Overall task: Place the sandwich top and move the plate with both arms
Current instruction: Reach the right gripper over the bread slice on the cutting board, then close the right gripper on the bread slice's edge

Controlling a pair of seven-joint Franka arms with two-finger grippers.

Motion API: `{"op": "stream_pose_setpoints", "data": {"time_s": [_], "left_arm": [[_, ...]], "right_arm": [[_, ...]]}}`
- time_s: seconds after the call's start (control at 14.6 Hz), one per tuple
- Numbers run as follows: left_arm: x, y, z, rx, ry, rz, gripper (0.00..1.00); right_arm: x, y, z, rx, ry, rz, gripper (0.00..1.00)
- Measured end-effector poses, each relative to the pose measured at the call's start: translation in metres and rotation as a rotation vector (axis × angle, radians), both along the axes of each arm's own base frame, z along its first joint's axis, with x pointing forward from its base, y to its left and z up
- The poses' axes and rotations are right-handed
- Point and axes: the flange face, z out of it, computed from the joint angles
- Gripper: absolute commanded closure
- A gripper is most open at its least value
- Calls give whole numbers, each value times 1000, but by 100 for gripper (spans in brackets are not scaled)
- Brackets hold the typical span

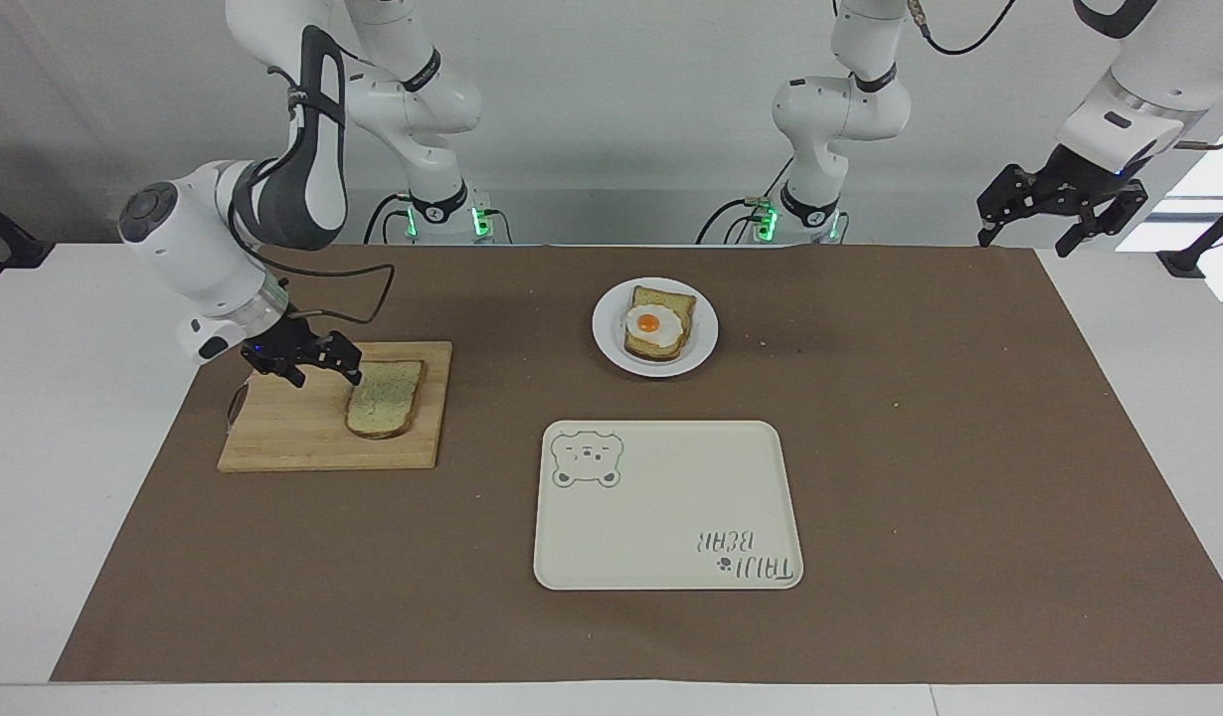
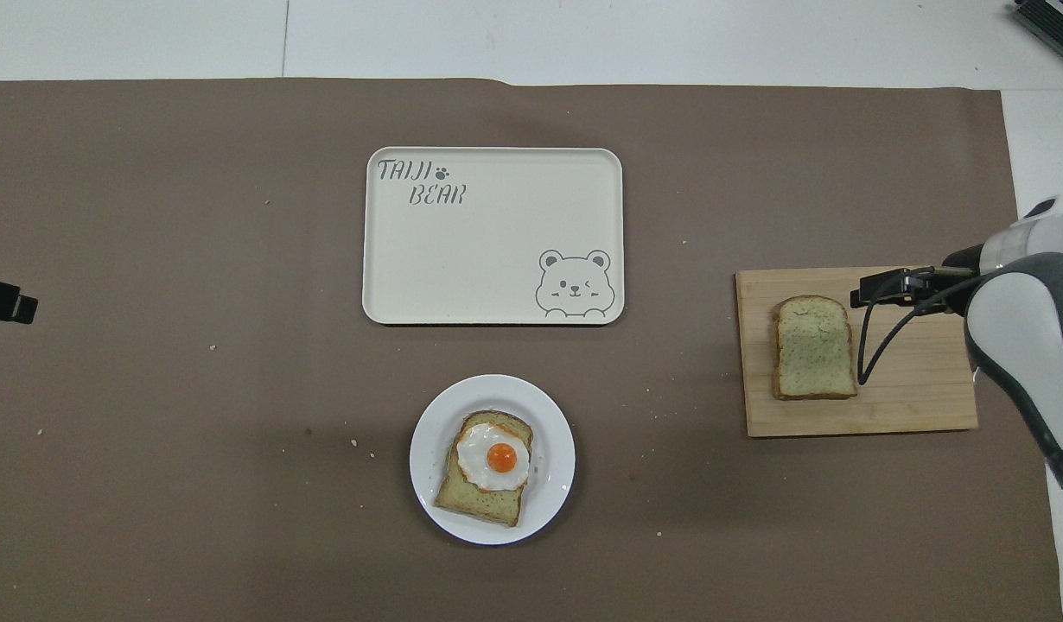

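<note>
The fingers of my right gripper stop short of the slice's near edge (image 2: 846, 322), above empty cutting board, so it is too early to close; next they should move down about 6 cm and about 2 cm toward the slice.
The sandwich top (image 1: 383, 398), a plain speckled bread slice, lies flat on a wooden cutting board (image 1: 283, 438); it also shows in the overhead view (image 2: 812, 347). My right gripper (image 1: 323, 372) is open and empty, low over the board, just beside the slice's edge toward the right arm's end of the table; it also shows in the overhead view (image 2: 868, 289). The white plate (image 1: 706, 338) holds toast with a fried egg (image 1: 656, 323). My left gripper (image 1: 1029, 234) waits, open and raised, over the left arm's end of the table.
A cream rectangular tray (image 1: 671, 497) with a bear drawing lies farther from the robots than the plate. A brown mat (image 1: 920, 447) covers the table. The cutting board (image 2: 912, 397) lies at the right arm's end.
</note>
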Motion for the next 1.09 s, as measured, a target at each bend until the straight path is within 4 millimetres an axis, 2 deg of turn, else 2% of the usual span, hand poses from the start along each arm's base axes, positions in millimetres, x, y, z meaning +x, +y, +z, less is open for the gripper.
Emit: {"op": "stream_pose_setpoints", "data": {"time_s": [0.14, 0.27, 0.55, 0.82, 0.96, 1.03, 1.09], "left_arm": [[0, 1, 0, 0, 0, 1, 0], [0, 1, 0, 0, 0, 2, 0], [0, 0, 0, 0, 1, 1, 0], [0, 1, 0, 0, 1, 2, 0], [0, 1, 0, 0, 2, 3, 0], [0, 2, 0, 0, 2, 3, 0], [0, 2, 0, 0, 2, 5, 0]], "right_arm": [[1, 2, -19, -3, 17, 8, 0], [1, 2, -30, -2, 29, 28, 0], [-9, -10, -47, 8, 23, 60, 0], [-15, -11, -55, 13, 36, 59, 0], [-16, -10, -57, 22, 39, 51, 13], [-17, -10, -58, 30, 38, 44, 25], [-17, -10, -58, 33, 39, 41, 41]]}}
